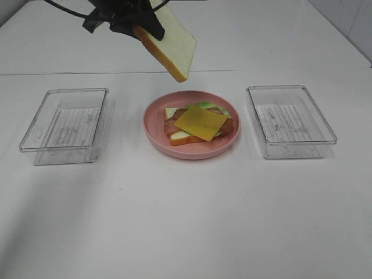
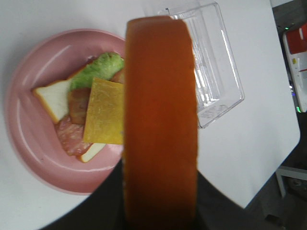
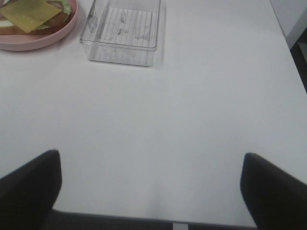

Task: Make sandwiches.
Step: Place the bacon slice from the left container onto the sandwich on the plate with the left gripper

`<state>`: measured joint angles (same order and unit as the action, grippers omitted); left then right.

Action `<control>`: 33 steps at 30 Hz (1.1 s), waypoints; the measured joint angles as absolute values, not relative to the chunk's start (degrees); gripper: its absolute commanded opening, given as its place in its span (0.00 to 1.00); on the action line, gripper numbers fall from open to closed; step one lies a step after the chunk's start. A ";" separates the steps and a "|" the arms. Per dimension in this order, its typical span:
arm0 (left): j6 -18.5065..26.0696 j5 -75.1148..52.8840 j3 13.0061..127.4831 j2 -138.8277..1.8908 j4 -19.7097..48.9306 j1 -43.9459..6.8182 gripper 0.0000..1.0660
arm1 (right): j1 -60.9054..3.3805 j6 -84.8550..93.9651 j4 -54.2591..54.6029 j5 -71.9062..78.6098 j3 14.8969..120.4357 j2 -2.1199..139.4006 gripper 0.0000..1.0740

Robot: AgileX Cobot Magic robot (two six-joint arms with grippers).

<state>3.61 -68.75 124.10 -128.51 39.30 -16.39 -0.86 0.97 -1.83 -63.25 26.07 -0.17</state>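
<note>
My left gripper should lower about 14 cm first, and keep holding the white slice until its lower edge is on the cheese. The white bread slice's lower edge is now above and behind the yellow cheese square, so it's too early to let go.
My left gripper hangs high over the back of the table, shut on a white bread slice with an orange-brown crust. The slice tilts down toward the pink plate. On the plate lies the stack: a bottom bread slice, reddish-brown bacon, green lettuce and a yellow cheese square on top. The held slice is above and behind the stack, apart from it. My right gripper stands open over bare table, nothing between its fingers.
A clear plastic tray stands left of the plate, holding nothing. Another such tray, also seen from the right wrist as the clear tray, stands to the right. In the left wrist view the table's edge shows beyond it.
</note>
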 measured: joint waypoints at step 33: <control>3.32 -62.34 124.10 -143.35 44.35 -21.83 0.00 | -0.86 0.97 -1.83 -63.25 26.07 -0.17 0.92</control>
